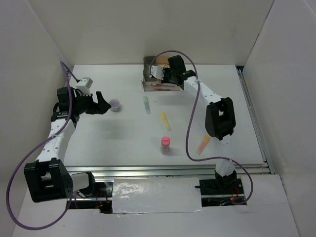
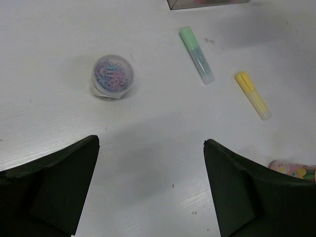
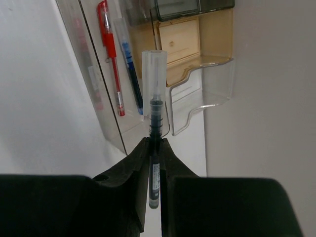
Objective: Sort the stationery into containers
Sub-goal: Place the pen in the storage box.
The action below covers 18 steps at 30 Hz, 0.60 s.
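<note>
The robot's right gripper needs to lower the black pen about 7 cm and move it about 3 cm to the left before letting go of it: the black pen (image 3: pixel 154 116) crosses the clear tray's side and sticks out past the tray's end, so it would fall short now.
My right gripper (image 3: pixel 154 144) is shut on a black pen (image 3: pixel 154 116) with a clear cap, held over the containers (image 1: pixel 150 81) at the back of the table. A red pen (image 3: pixel 111 59) and a blue pen (image 3: pixel 129 59) lie in the long clear tray (image 3: pixel 84 54). Beside the tray are the tan box (image 3: pixel 180 42) and the clear box (image 3: pixel 207 84). My left gripper (image 1: pixel 101 103) stands open just left of the round pot of paper clips (image 2: pixel 112 76), with nothing between its fingers. A green marker (image 1: pixel 146 104), a yellow marker (image 1: pixel 165 121), a pink cylinder (image 1: pixel 165 143) and an orange marker (image 1: pixel 203 144) lie on the table.
White walls close in the table on the left, back and right. The dark grey box (image 3: pixel 182 7) sits left of the tan one. The right arm's elbow (image 1: pixel 219 116) hangs above the orange marker. The green marker (image 2: pixel 196 55) and yellow marker (image 2: pixel 253 95) lie beyond my left gripper (image 2: pixel 151 143).
</note>
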### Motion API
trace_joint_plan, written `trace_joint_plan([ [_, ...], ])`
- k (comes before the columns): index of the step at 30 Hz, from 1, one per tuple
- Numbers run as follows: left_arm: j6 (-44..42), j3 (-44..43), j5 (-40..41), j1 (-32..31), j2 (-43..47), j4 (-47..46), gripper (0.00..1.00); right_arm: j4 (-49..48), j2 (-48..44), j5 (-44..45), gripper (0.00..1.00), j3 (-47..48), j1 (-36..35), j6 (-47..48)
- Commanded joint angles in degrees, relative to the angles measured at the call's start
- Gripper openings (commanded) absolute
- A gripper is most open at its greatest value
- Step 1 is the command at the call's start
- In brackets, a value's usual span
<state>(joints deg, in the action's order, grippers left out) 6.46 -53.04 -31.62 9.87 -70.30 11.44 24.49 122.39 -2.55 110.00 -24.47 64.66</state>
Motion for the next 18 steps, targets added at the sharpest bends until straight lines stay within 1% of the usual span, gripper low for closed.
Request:
trace_joint_plan([
  [1,0.4,0.0,0.5,-0.1,1.5,-4.4,0.99,-7.6,1.6,-3.5,0.0,2.7,-0.8,7.3],
  [4,0.2,-1.0,0.2,-0.1,1.0,-3.0,0.99,-10.9,2.9,-4.7,0.0,1.0,-0.8,10.1],
  [11,-2.4,-3.6,-0.8,-0.1,-1.2,0.9,0.99,-9.7,8.7,-5.9,0.0,4.9,-0.9,11.0],
  [15,-3.8,-4.9,-0.6,0.0,-2.6,2.6,0.99,-10.9,9.8,-5.5,0.05,3.0,-0.8,13.0],
  [18,-4.3,-5.0,-2.6,-0.1,-2.8,2.6,0.99,-12.1,11.1,-4.8,0.11,3.0,-0.5,13.6],
])
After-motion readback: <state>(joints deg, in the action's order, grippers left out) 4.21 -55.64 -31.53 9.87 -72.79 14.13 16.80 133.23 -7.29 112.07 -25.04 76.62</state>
